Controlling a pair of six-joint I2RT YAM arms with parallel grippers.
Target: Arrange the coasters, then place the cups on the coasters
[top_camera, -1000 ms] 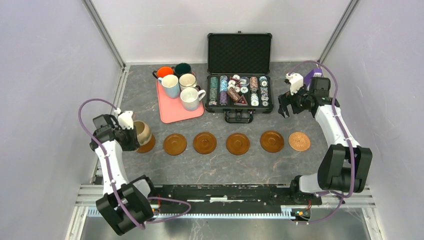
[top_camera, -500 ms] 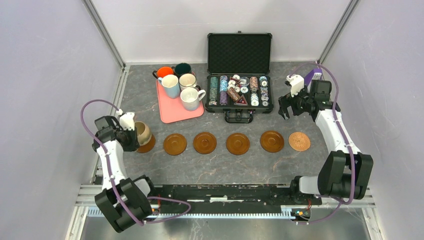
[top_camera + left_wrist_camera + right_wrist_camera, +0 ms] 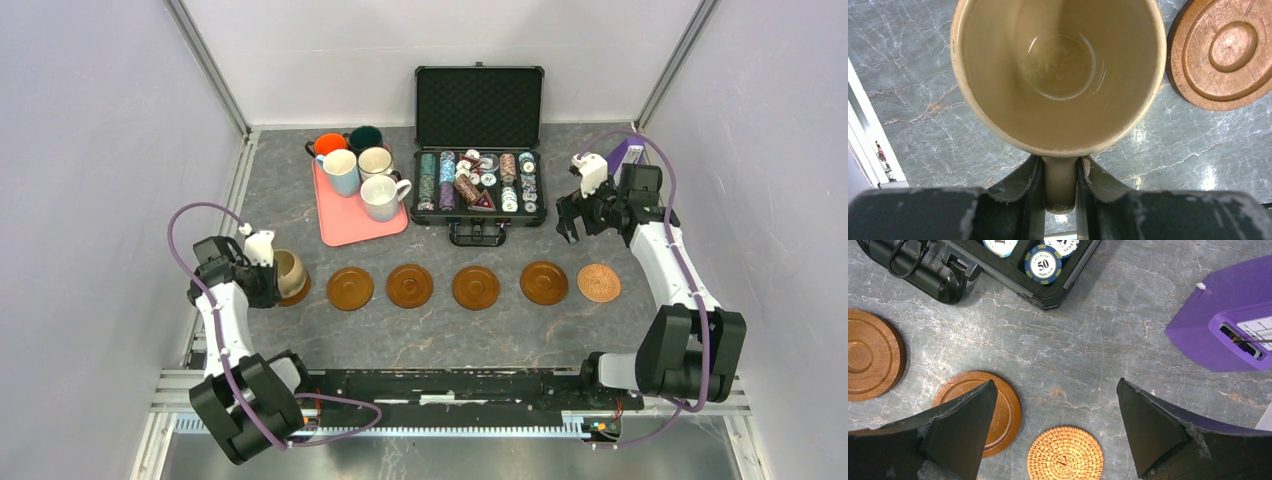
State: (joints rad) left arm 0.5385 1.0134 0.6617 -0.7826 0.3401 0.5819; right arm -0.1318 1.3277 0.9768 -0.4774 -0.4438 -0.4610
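My left gripper can let go of the cup now, because the tan cup (image 3: 290, 273) covers most of the leftmost brown coaster and would land there.
My left gripper (image 3: 268, 278) is shut on the handle of the tan cup (image 3: 290, 273). The cup stands upright over the leftmost brown coaster (image 3: 298, 295), hiding most of it; I cannot tell if they touch. In the left wrist view both fingers (image 3: 1034, 175) press the handle, below the cup's open mouth (image 3: 1058, 70). More brown coasters (image 3: 350, 288) (image 3: 410, 285) (image 3: 475, 287) (image 3: 544, 282) and a woven coaster (image 3: 598, 282) continue the row. The other cups (image 3: 381, 197) sit on the pink tray (image 3: 345, 225). My right gripper (image 3: 574, 212) (image 3: 1055, 381) hangs open and empty above the bare table behind the woven coaster (image 3: 1065, 452).
An open black poker-chip case (image 3: 478, 185) lies behind the row, its corner (image 3: 1048, 285) near my right gripper. A purple block (image 3: 1233, 335) sits at the right. Walls close in on both sides. The second coaster (image 3: 1223, 55) lies just right of the held cup.
The left gripper has brought the tan cup slightly nearer and down over the leftmost coaster, straightening it. The right gripper has hardly moved, still open.
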